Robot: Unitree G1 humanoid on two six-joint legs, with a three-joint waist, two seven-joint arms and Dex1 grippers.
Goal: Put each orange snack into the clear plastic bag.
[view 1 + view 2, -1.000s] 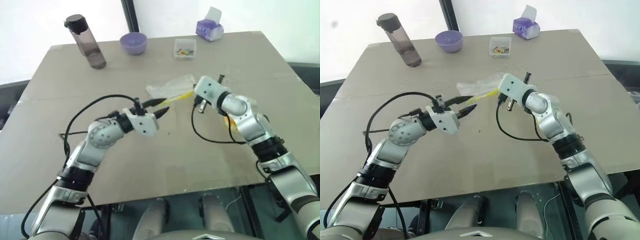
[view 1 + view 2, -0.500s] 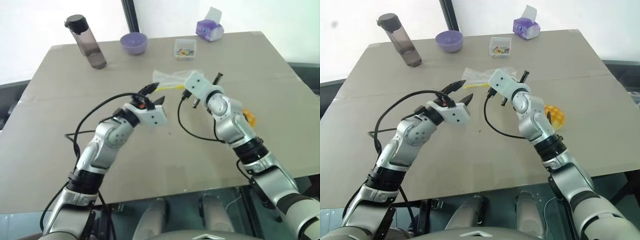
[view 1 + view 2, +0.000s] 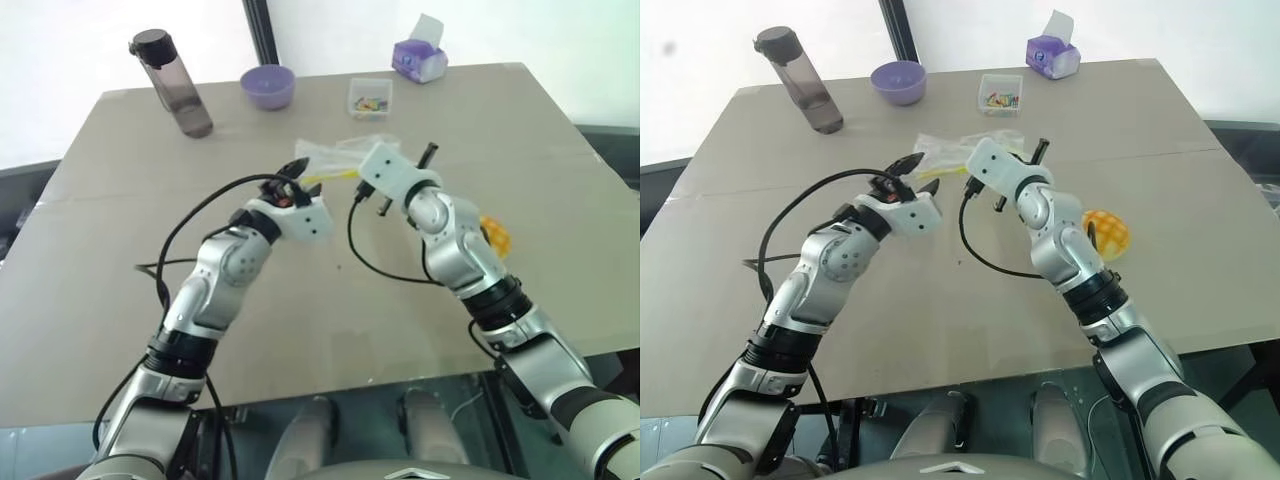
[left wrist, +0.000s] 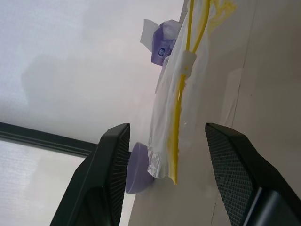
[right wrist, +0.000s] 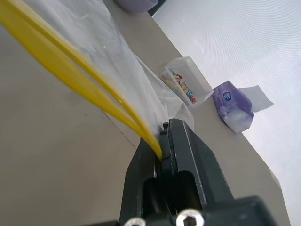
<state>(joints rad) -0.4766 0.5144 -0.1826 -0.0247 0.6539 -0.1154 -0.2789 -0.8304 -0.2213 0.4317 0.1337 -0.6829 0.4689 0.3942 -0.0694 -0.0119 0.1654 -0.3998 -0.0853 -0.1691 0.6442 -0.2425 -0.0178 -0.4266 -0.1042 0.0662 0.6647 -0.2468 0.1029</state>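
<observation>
My left gripper reaches the bag and grabs the loose end of its yellow seal strip (image 3: pixel 309 181) next, since the bag's clear film (image 3: pixel 328 157) hangs slack and crumpled.
The clear plastic bag (image 3: pixel 952 149) hangs crumpled above the table's middle, and my right gripper (image 5: pixel 165 141) is shut on its yellow seal strip (image 5: pixel 70 70). My left gripper (image 3: pixel 915 174) is open just left of the bag. In the left wrist view its two fingers (image 4: pixel 113 174) frame the strip's dangling end (image 4: pixel 178 117) without touching it. One orange snack (image 3: pixel 1107 232), a domed bun with a grid on top, lies on the table to the right, partly behind my right forearm.
Along the table's far edge stand a dark water bottle (image 3: pixel 170 82), a purple bowl (image 3: pixel 267 85), a small clear box of colourful bits (image 3: pixel 369 97) and a purple tissue pack (image 3: pixel 418 58). Black cables loop from both wrists.
My right gripper has carried the bag up and left, uncovering the orange snack behind the arm. My left gripper has rolled and moved forward to the bag's left end.
</observation>
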